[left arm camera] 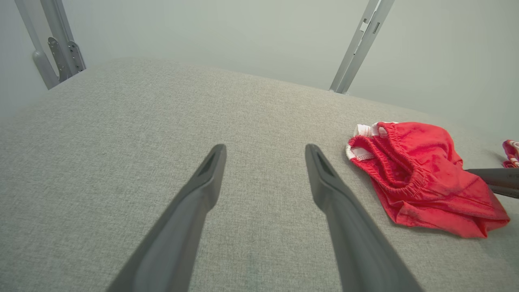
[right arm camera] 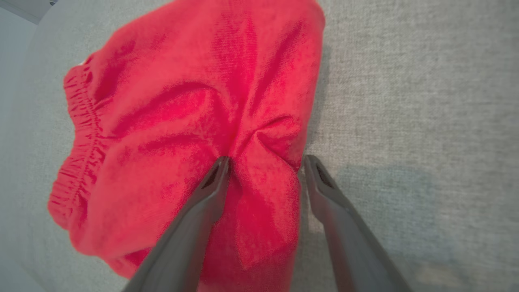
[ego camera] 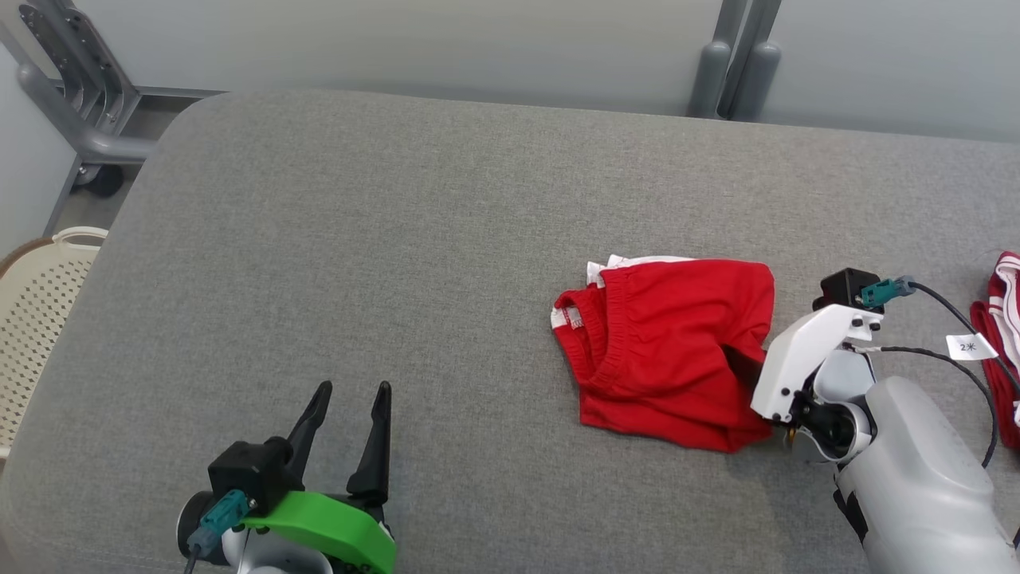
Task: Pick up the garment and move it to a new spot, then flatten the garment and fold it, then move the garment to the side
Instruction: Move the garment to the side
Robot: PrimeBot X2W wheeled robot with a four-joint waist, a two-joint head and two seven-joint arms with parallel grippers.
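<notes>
The rest of the garment's cloth lies slack on the tabletop, so my right gripper should next grab the garment by the raised fold at its edge [right arm camera: 270,160].
The garment [ego camera: 669,351] is a pair of red shorts with white trim, crumpled on the grey padded table [ego camera: 382,239] right of centre. My right gripper [right arm camera: 265,162] is open at the garment's right edge. One finger presses into the red cloth [right arm camera: 182,121] and the other rests on the grey surface just past the hem, with a fold of fabric between them. In the head view its white wrist housing [ego camera: 805,351] hides the fingers. My left gripper [ego camera: 351,395] is open over bare table at the lower left, well away from the garment [left arm camera: 421,174].
A second red and white garment [ego camera: 1000,335] lies at the table's right edge. A cream perforated basket [ego camera: 40,319] stands off the table's left side. Grey metal frame legs [ego camera: 80,96] rise behind the far corners.
</notes>
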